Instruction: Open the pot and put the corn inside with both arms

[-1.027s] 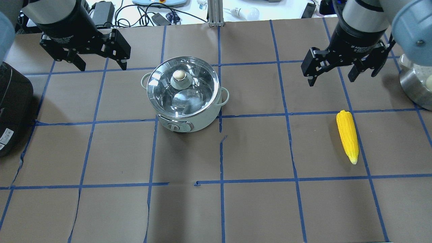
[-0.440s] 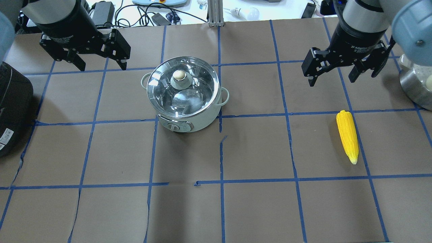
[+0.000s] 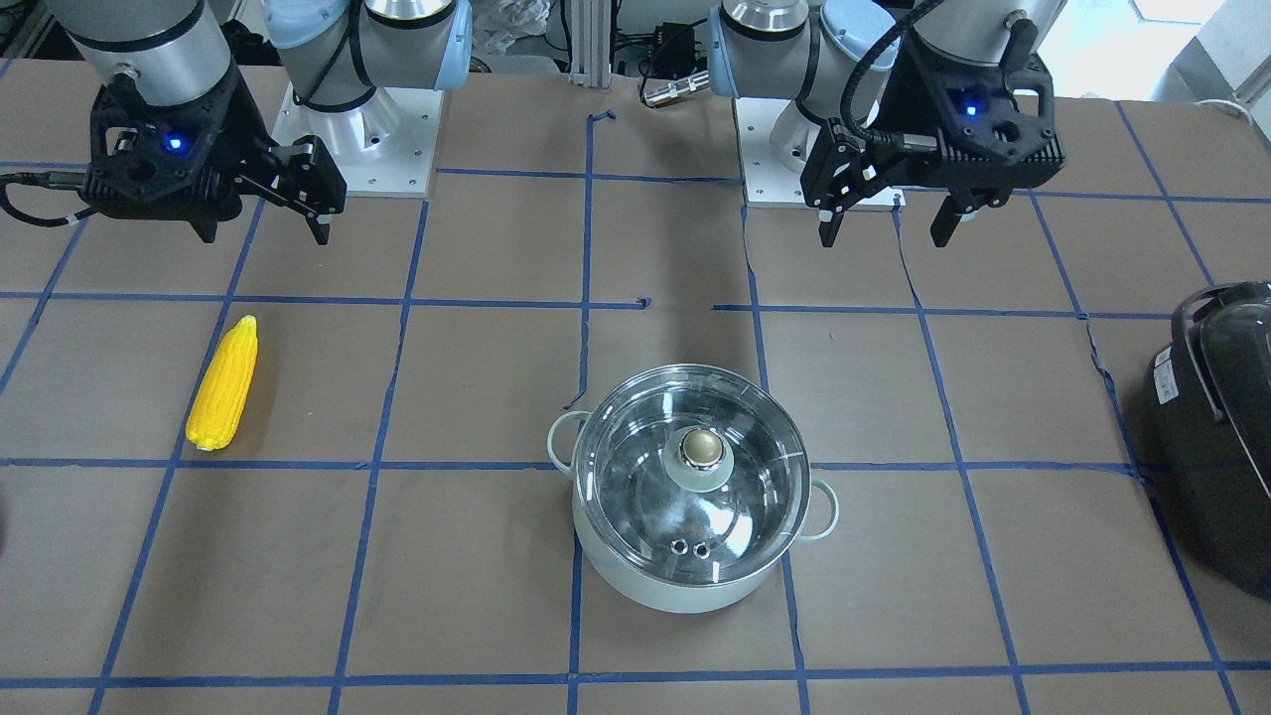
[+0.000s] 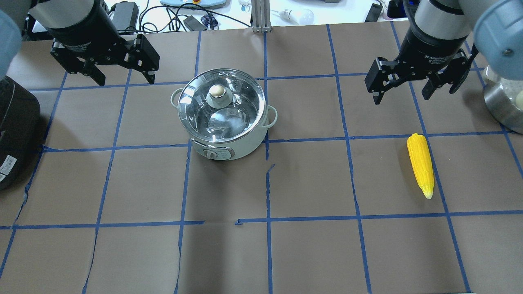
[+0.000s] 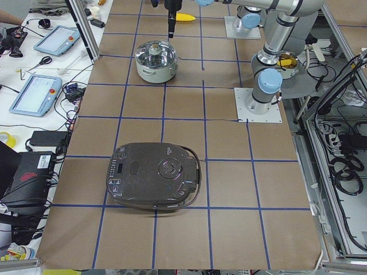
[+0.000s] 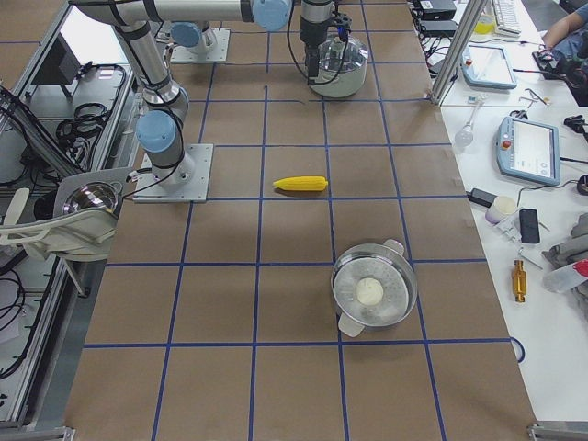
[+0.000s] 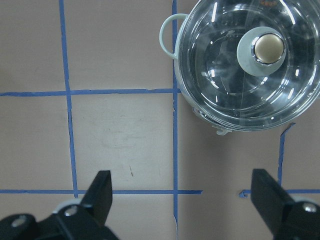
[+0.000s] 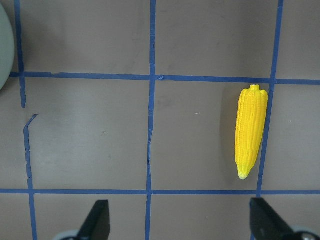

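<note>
My left gripper picks up the glass lid by its narrow brass knob (image 3: 702, 448) next, since the lid spreads too wide for the fingers.
The pale green pot (image 4: 229, 149) stands at centre-left with its glass lid (image 4: 241, 102) on, brass knob (image 4: 217, 90) up; it also shows in the front view (image 3: 685, 591) and the left wrist view (image 7: 225, 75). The yellow corn (image 4: 421, 163) lies flat on the table at the right, also in the front view (image 3: 223, 382) and the right wrist view (image 8: 251, 131). My left gripper (image 4: 124, 81) hovers open and empty to the far left of the pot. My right gripper (image 4: 401, 98) hovers open and empty beyond the corn.
A large black appliance (image 4: 16, 130) sits at the left table edge. A steel bowl (image 4: 502, 106) holding a white ball sits at the right edge. Blue tape lines grid the brown table (image 4: 310, 183). Cables and devices lie beyond the far edge.
My left gripper has barely moved. The right gripper, the pot and the corn have not visibly moved.
</note>
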